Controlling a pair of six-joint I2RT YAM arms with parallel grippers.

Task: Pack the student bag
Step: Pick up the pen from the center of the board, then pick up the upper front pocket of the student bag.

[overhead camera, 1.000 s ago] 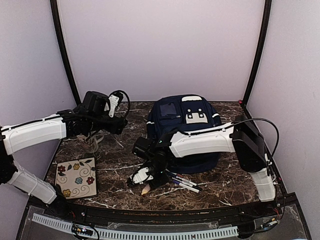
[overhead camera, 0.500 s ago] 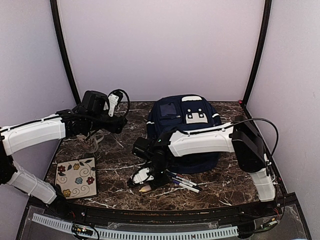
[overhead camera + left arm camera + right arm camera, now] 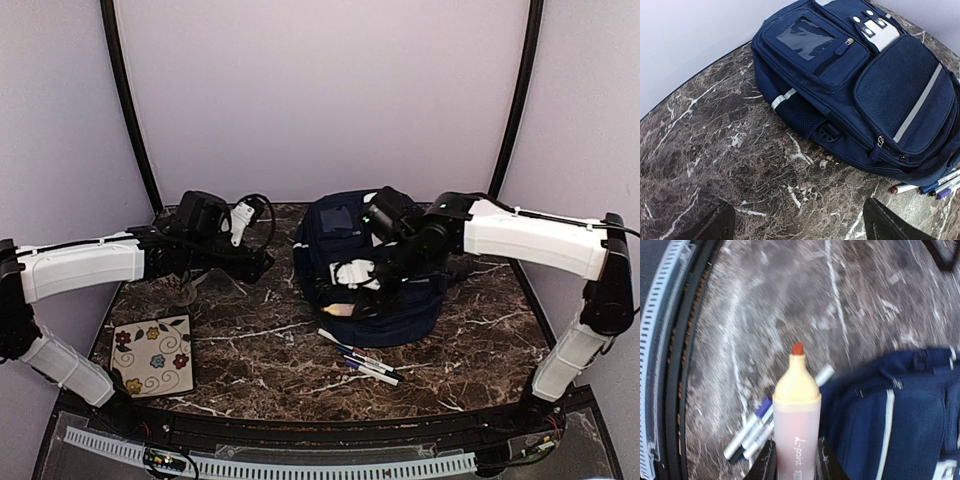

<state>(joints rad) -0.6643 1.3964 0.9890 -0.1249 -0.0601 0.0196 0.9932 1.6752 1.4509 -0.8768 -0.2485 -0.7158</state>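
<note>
My left gripper will next grab the student bag by its front pocket's zippered rim [image 3: 904, 147], so the bag's opening stays free for the highlighter.
The student bag [image 3: 400, 310], navy with thin white stripes and a studded white patch, lies flat at the back middle of the marble table. My right gripper [image 3: 357, 282] hangs over its near left part, shut on a highlighter [image 3: 345, 310]. The right wrist view shows the highlighter [image 3: 796, 410] with a frosted pinkish body, cream collar and red tip between the fingers [image 3: 765, 465], the bag [image 3: 900, 415] below right. My left gripper [image 3: 256, 266] hovers left of the bag, open and empty; its fingers [image 3: 715, 225] straddle bare marble near the bag [image 3: 855, 75].
Several pens [image 3: 362, 364] lie on the table in front of the bag, also seen as pens [image 3: 751, 432] and pens [image 3: 935, 186]. A floral-patterned square [image 3: 153, 356] lies front left. A white slotted cable duct [image 3: 270, 466] runs along the near edge.
My right arm lifted the highlighter from the table front and swung it back over the bag. The left gripper edged right toward the bag and opened a little wider.
</note>
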